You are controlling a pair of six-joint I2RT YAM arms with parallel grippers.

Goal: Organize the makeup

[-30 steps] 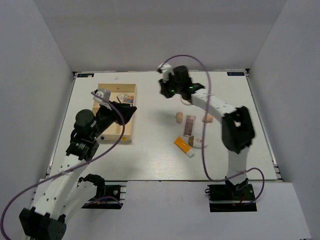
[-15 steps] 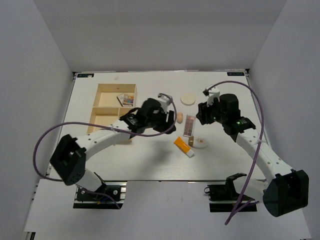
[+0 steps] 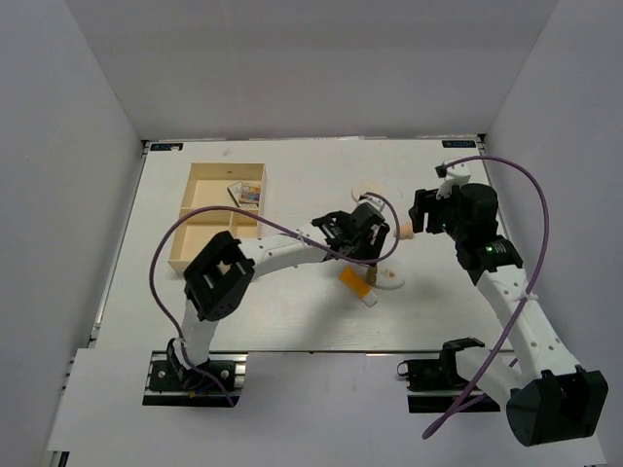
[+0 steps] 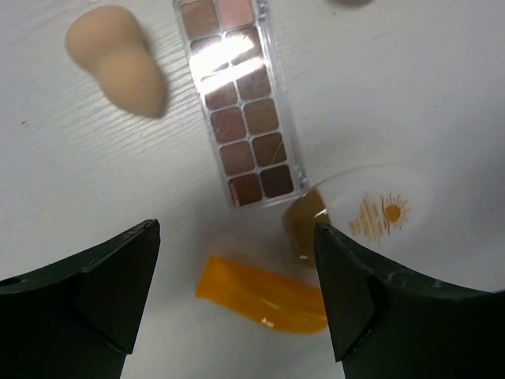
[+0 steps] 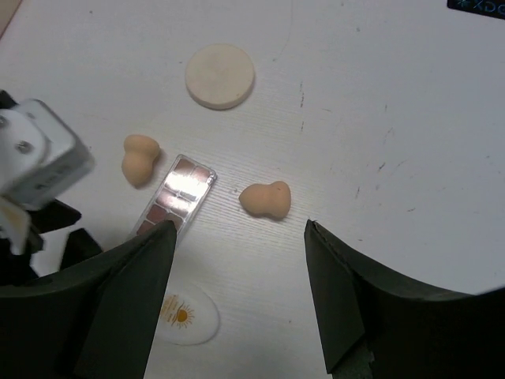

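I would lift my left gripper away empty if I lifted it now, and the palette would stay lying there, because my left gripper's open fingers are short of the brown eyeshadow palette (image 4: 241, 110).
The makeup lies mid-table. In the left wrist view, a brown eyeshadow palette (image 4: 241, 110) lies beside a beige sponge (image 4: 118, 67), with an orange tube (image 4: 260, 292) and a white oval item (image 4: 379, 213) below. My left gripper (image 4: 237, 229) hovers open over the brown eyeshadow palette, holding nothing. My right gripper (image 5: 241, 229) is open and empty above a second sponge (image 5: 266, 199). The right wrist view also shows a round white disc (image 5: 220, 76), the palette (image 5: 177, 197) and the oval (image 5: 185, 314). From above, the left gripper (image 3: 362, 233) hides the palette; the right gripper (image 3: 421, 216) is beside it.
A pale wooden compartment box (image 3: 195, 219) stands at the left, with a colourful palette (image 3: 250, 195) in its far right compartment. A small brown item (image 4: 304, 221) touches the oval. White walls enclose the table. The left arm's wrist (image 5: 35, 158) shows at the right wrist view's left edge.
The left arm swung from the box to the makeup in the middle. The right arm drew back from the far centre to the right. Both grippers opened.
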